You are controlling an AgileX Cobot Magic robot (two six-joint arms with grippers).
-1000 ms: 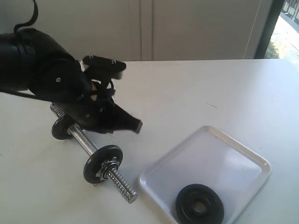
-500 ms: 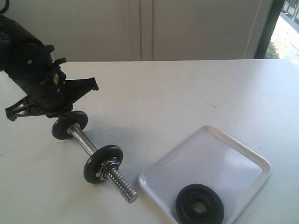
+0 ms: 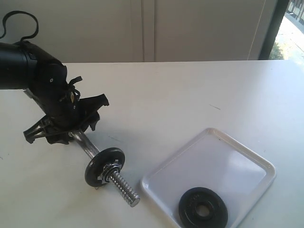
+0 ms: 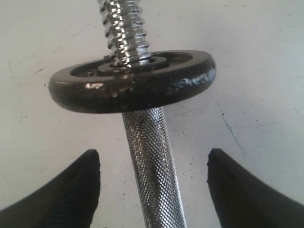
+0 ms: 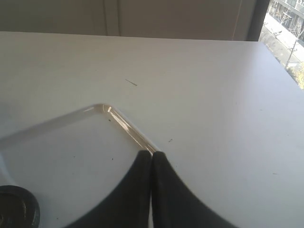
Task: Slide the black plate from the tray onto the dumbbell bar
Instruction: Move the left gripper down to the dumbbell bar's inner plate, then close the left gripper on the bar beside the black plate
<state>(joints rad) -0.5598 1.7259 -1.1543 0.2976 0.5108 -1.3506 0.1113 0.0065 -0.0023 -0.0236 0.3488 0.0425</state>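
My left gripper should go lower before it closes on the knurled bar, because the left wrist view shows table between its fingers and the bar below.
The black plate lies flat in the near part of the white tray; the right wrist view shows its edge. The dumbbell bar lies on the table left of the tray, one black disc mounted near its threaded near end. My left gripper is open and straddles the bar's knurled middle without touching it, a second disc just ahead of its fingers. My right gripper is shut and empty above the tray's rim; it is out of the exterior view.
The tray sits near the white table's front right. Bare tabletop stretches behind the bar and tray to a pale wall. A dark window frame stands at the far right.
The left gripper has opened and come down over the far part of the bar, now covering the far disc in the exterior view. Plate, tray and bar have not moved.
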